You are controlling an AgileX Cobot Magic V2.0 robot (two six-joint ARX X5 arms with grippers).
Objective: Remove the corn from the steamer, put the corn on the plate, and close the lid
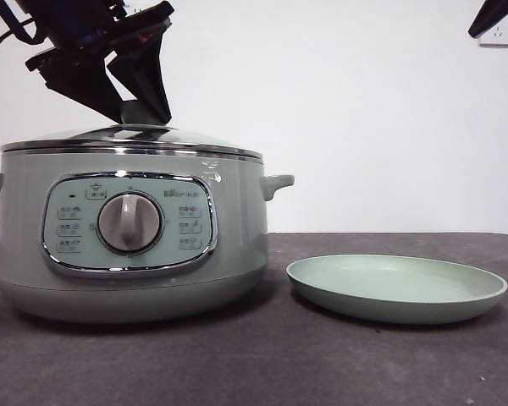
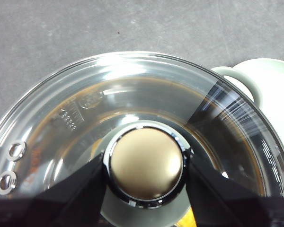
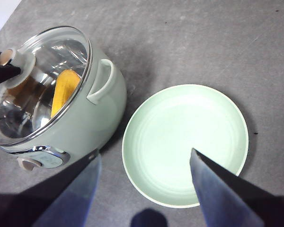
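Observation:
My right gripper grabs the corn around its body [image 3: 64, 91] next, to move the corn from the steamer onto the plate.
The steamer [image 1: 237, 220] stands on the left of the table with the glass lid [image 1: 135, 135] seated on it. My left gripper [image 1: 144, 114] comes down from above and is shut on the lid's knob [image 2: 146, 163], one jaw on each side. The corn [image 3: 66, 90] lies inside the pot and shows yellow-orange through the glass in the right wrist view. The pale green plate [image 1: 398, 288] sits empty to the right of the pot. My right gripper [image 3: 144, 153] is open and empty, high above the plate [image 3: 180, 123].
The dark grey table [image 1: 254, 364] stretches in front of the pot and plate. The pot's side handle [image 1: 278, 182] points toward the plate. The right arm shows only as a black tip [image 1: 491, 17] at the top right corner.

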